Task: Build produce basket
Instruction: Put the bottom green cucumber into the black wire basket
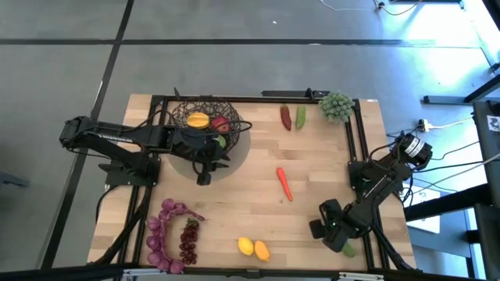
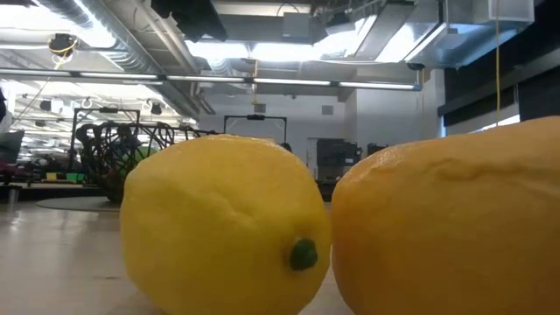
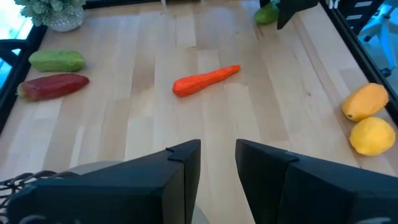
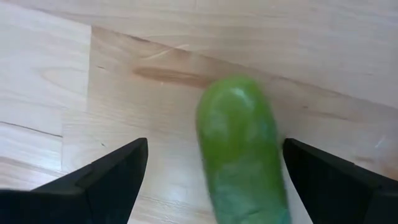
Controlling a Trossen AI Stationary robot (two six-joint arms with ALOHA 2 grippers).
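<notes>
My right gripper's fingers are low over the wood, beside the green vegetable [image 4: 239,149]. My right gripper should close on the green vegetable.
The dark wire-mesh basket [image 1: 205,123] stands at the far left of the table with a yellow-orange, a red and a green piece in it. My left gripper [image 1: 205,173] hovers at the basket's near side, open and empty [image 3: 217,149]. My right gripper [image 1: 342,236] points down at the near right corner, open, over a smooth green vegetable [image 4: 239,149] lying flat on the wood. Its fingers stand on either side of the vegetable [image 1: 349,250]. An orange carrot [image 1: 283,183] lies mid-table, and a lemon [image 1: 245,246] and a mango [image 1: 262,250] lie at the near edge.
A red pepper [image 1: 286,117] and a green one [image 1: 301,117] lie at the far edge beside a pale-green bushy clump [image 1: 336,107]. Purple grapes [image 1: 168,232] lie near left. A black frame rail [image 1: 353,148] runs along the right side.
</notes>
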